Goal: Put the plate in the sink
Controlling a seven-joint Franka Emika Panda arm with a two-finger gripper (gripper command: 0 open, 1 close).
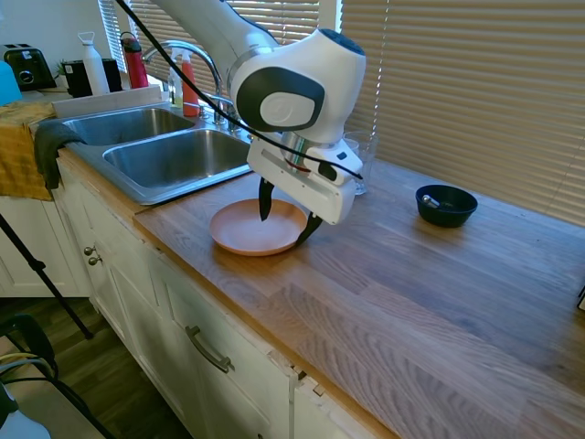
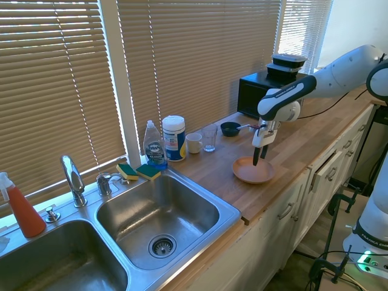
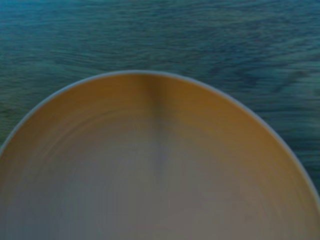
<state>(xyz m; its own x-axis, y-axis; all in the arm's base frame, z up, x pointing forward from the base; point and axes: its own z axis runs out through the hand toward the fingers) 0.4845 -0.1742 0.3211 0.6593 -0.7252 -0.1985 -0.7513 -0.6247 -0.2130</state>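
I need to pick up the plate [image 1: 245, 234] next and set it in the sink, so I should grab it with my gripper by its rim [image 1: 292, 245].
The peach-orange plate [image 1: 245, 234] [image 2: 250, 173] lies flat on the wooden counter, just right of the sink [image 1: 154, 193] [image 2: 225, 210]. My gripper [image 1: 288, 218] [image 2: 259, 159] points down at the plate's side farthest from the sink. It is open: one finger hangs over the plate's inside, the other just outside its rim. Whether the fingers touch the rim cannot be told. The wrist view is filled by the plate [image 3: 160, 175], with its rim curving against the wood grain.
A dark bowl [image 1: 445, 204] [image 2: 230, 128] sits further along the counter. A clear glass [image 1: 361, 160] [image 2: 210, 137], a mug, a wipes canister [image 2: 173, 137], dish soap [image 2: 154, 145] and sponges [image 2: 138, 171] line the window side. The faucet [image 2: 73, 179] stands behind the basins.
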